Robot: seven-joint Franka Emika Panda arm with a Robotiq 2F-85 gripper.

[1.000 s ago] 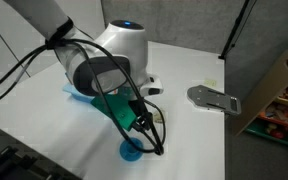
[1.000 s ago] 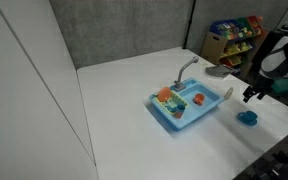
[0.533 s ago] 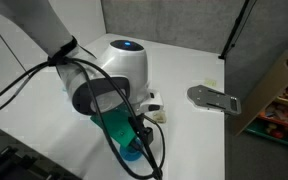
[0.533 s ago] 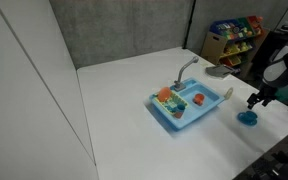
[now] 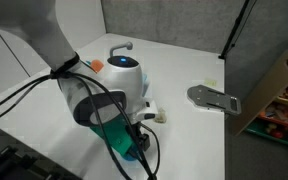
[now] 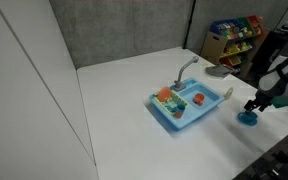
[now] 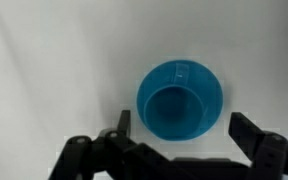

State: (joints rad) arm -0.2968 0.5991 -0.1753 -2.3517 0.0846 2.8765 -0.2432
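Observation:
The blue cup is not between my fingers yet, as my fingers are above the cup's rim. My gripper should go down first and then close on the cup.
A blue cup stands upright on the white table, seen from straight above in the wrist view. My gripper hangs just over it, open wide, with one dark finger on each side of the cup's near rim and nothing held. In an exterior view the gripper sits right above the cup, near the table's edge. In an exterior view my arm's wrist hides most of the cup.
A blue toy sink with a grey faucet and orange and red pieces inside stands mid-table. A flat grey part lies farther off. A toy shelf stands beyond the table.
The arm has shifted a little over the blue cup and come lower. The jaws have stayed open.

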